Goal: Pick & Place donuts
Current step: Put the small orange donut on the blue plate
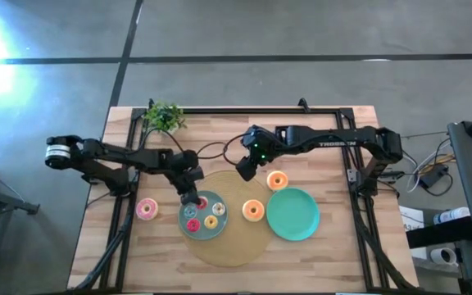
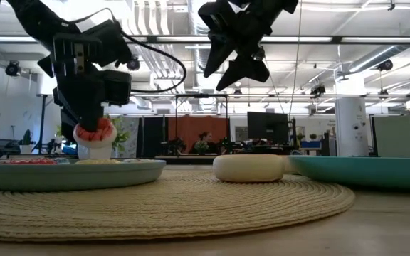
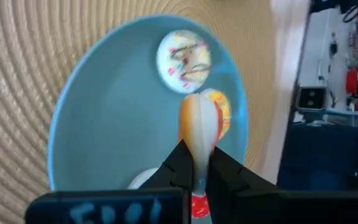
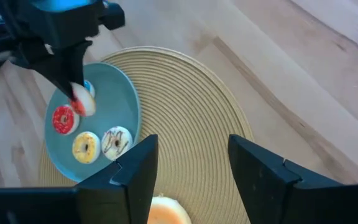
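The donut [image 1: 203,202] [image 3: 200,127] is low over the grey-blue plate's open far side and would settle there, so it is time for my left gripper to open.
My left gripper [image 1: 192,198] is shut on a small red-iced donut [image 2: 95,136] over the grey-blue plate [image 1: 197,233]. Red [image 4: 63,119], yellow [image 4: 86,147] and pale sprinkled [image 4: 115,142] donuts lie flat on that plate. A pink donut [image 1: 146,210] lies on the wood left of the plate. One orange donut [image 1: 253,211] rests on the woven mat, another [image 1: 277,180] on the wood by the green plate [image 1: 295,220]. My right gripper [image 1: 244,168] hangs open above the mat's far edge, touching nothing. My left gripper pinches the donut between its two fingers [image 3: 180,163], coming from above and pointing down. The ring stands on edge, its rim [image 3: 199,127] sticking out below the fingertips. Its underside [image 2: 95,153] is level with the plate's rim; whether it touches the plate I cannot tell.
A round woven mat [image 1: 234,250] lies under the grey-blue plate at the table's middle. A small leafy plant [image 1: 164,116] stands at the far left corner. Black rails [image 1: 244,111] run along the table's far and side edges. Bare wood shows near the front edge.
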`<move>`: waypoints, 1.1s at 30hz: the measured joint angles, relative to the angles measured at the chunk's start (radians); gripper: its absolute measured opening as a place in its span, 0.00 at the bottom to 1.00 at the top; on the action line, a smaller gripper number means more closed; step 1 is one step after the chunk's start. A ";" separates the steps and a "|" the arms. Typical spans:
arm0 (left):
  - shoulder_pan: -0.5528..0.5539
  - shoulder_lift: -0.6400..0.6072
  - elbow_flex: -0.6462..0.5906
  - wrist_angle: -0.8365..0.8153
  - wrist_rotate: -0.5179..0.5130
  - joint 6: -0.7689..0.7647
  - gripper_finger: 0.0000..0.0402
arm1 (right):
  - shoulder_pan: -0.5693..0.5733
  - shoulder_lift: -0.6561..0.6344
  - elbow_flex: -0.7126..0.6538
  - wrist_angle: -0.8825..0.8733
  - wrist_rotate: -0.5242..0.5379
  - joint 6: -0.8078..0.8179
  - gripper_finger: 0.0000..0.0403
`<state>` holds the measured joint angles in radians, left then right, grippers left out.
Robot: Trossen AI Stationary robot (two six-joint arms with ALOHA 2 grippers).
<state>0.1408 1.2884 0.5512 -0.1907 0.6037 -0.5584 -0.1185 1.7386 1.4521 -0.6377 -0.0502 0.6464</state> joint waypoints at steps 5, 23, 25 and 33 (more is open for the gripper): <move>0.000 0.032 0.000 0.007 0.000 -0.033 0.04 | 0.001 0.000 -0.001 -0.001 0.000 0.005 0.46; 0.001 0.019 0.003 -0.035 -0.067 -0.095 0.30 | 0.010 0.000 -0.001 -0.002 0.000 0.006 0.46; 0.001 -0.001 0.010 -0.083 -0.074 -0.094 0.30 | 0.010 0.000 -0.001 -0.003 0.001 0.001 0.46; 0.001 -0.112 0.056 -0.399 -0.264 -0.035 0.30 | 0.010 0.000 -0.004 -0.126 0.001 -0.063 0.46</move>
<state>0.1417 1.1759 0.6073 -0.5899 0.3402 -0.5937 -0.1089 1.7387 1.4480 -0.7637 -0.0490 0.5838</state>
